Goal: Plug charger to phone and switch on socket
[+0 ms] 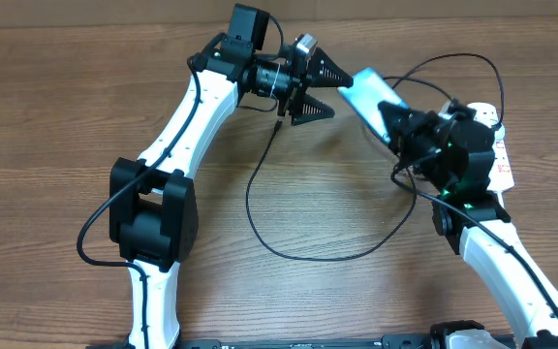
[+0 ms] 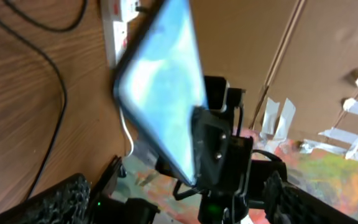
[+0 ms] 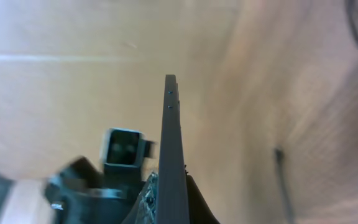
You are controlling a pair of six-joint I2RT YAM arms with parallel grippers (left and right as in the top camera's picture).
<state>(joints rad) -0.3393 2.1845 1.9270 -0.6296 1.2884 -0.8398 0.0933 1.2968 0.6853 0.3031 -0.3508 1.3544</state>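
Observation:
The phone's end at the right gripper should stay free to plug the charger, so the left gripper should next grip the phone's loose end edge-on.
My right gripper [image 1: 398,124] is shut on the phone [image 1: 368,92] and holds it tilted above the table, its light-blue screen up. In the right wrist view the phone [image 3: 170,124] stands edge-on between the fingers [image 3: 171,190]. My left gripper [image 1: 335,92] is open and empty, its fingers spread just left of the phone's free end. The left wrist view shows the phone [image 2: 160,81] ahead of the open jaws [image 2: 176,202]. The charger cable [image 1: 260,223] loops over the table; its tip [image 1: 277,123] lies under the left gripper. The socket [image 1: 501,160] is mostly hidden behind the right arm.
The white socket with red switches also shows in the left wrist view [image 2: 113,25], with the black cable [image 2: 56,81] on the wood beside it. A cable arcs above the right arm [image 1: 453,56] toward the socket's far end.

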